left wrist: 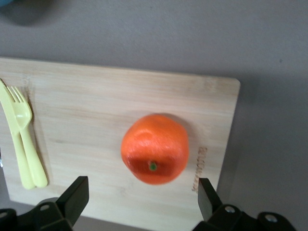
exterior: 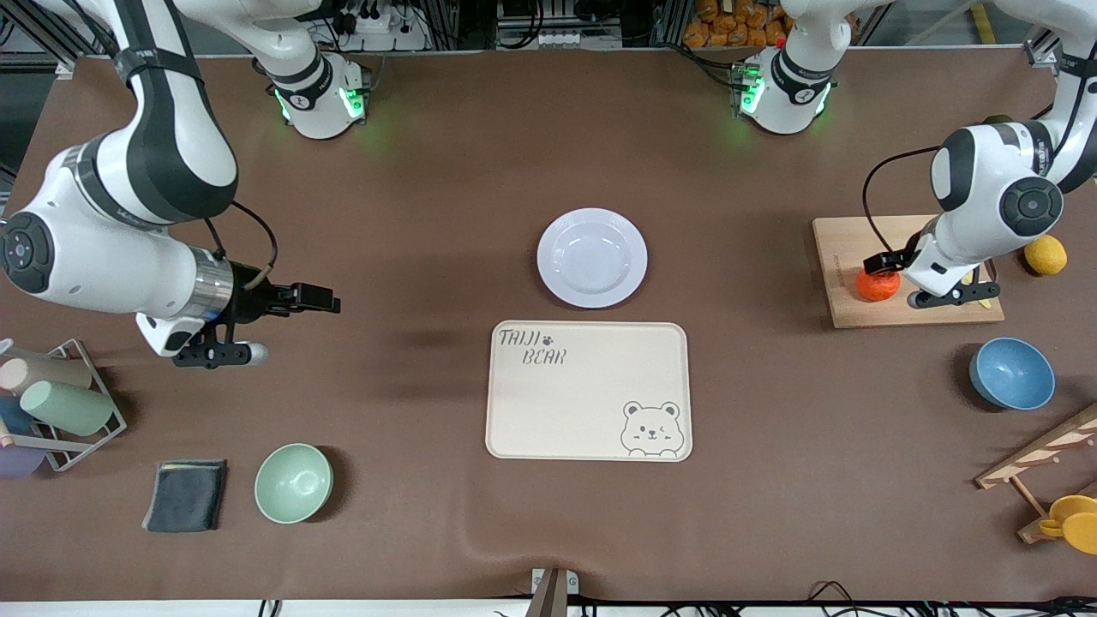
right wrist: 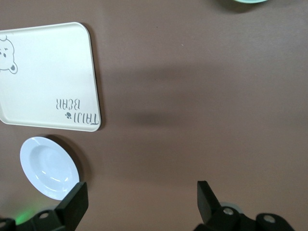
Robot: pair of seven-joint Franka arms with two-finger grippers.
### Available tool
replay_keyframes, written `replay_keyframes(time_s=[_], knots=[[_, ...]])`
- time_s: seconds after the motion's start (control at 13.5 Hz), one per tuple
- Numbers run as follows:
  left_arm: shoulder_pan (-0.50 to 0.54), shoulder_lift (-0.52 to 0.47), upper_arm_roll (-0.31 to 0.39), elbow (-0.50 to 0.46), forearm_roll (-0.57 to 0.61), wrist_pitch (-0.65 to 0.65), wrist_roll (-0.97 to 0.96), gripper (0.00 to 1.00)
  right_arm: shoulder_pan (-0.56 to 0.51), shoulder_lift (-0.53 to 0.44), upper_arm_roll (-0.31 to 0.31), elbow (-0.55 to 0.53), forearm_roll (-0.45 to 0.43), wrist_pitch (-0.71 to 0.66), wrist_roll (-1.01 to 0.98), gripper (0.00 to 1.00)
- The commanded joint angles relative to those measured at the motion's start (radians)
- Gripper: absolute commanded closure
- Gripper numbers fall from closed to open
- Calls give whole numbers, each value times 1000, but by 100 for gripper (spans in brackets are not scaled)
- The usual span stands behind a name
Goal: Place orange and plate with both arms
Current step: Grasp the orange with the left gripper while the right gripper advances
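Observation:
My left gripper grabs the orange by its round body (exterior: 877, 284) next, to place the orange on the plate (exterior: 591, 257).
The orange (exterior: 878, 284) sits on a wooden board (exterior: 908, 240) toward the left arm's end of the table. My left gripper (exterior: 883, 262) is open just over it. In the left wrist view the orange (left wrist: 155, 149) lies just ahead of my left gripper (left wrist: 142, 199), apart from both fingertips. The pale plate (exterior: 591, 257) lies empty at mid-table, just farther from the front camera than the bear-printed tray (exterior: 588, 391). My right gripper (exterior: 313, 298) is open and empty over bare table toward the right arm's end. Its wrist view (right wrist: 139, 197) shows the plate (right wrist: 48, 166) farther off.
A yellow-green fork (left wrist: 21, 139) lies on the board. A lemon (exterior: 1046, 254) and a blue bowl (exterior: 1011, 373) are near the board. A mint bowl (exterior: 293, 482), a dark cloth (exterior: 184, 494) and a cup rack (exterior: 60, 403) are toward the right arm's end.

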Motion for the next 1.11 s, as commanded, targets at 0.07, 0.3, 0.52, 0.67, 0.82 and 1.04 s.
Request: replay_keyframes(time_s=[0.07, 0.3, 0.52, 0.67, 0.82, 1.04], knots=[[53, 19, -12, -39, 24, 110, -4, 0, 6, -3, 0, -71, 93, 79, 19, 0], [53, 35, -12, -73, 22, 180, -20, 0, 20, -3, 0, -108, 137, 145, 19, 0], [67, 54, -12, -96, 15, 238, -23, 0, 28, -6, 1, -180, 281, 248, 16, 0], [68, 76, -12, -96, 15, 255, -24, 0, 46, -3, 0, -191, 330, 270, 16, 0], [68, 105, -12, -96, 15, 284, -24, 0, 51, -2, 1, -208, 372, 296, 10, 0], [67, 157, -12, -95, 15, 344, -23, 0, 72, -3, 1, -239, 549, 334, -11, 0]])
